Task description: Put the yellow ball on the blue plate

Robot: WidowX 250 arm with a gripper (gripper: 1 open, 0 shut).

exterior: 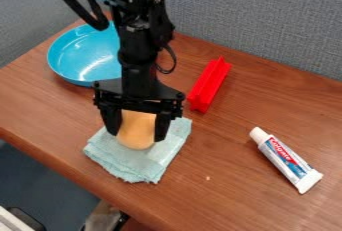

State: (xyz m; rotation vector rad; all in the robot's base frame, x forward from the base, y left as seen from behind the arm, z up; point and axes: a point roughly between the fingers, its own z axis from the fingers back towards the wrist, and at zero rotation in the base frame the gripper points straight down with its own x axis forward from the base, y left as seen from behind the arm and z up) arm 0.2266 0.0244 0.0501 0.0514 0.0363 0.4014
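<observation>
The yellow ball should go on the blue plate (83, 56), so my gripper should next grab the ball around its round body (136, 133).
The yellow ball (135, 130) rests on a pale teal folded cloth (136, 151) near the table's front edge. My gripper (136, 127) hangs straight down over it, open, with one black finger on each side of the ball; whether the fingers touch it I cannot tell. The ball's top is hidden by the gripper body. The blue plate (83, 56) sits at the back left of the table, behind and to the left of the gripper, with nothing in it.
A red rectangular block (209, 83) lies just right of the arm. A white toothpaste tube (286, 158) lies at the front right. The wooden table's front edge (54, 150) runs close to the cloth. A grey wall stands behind.
</observation>
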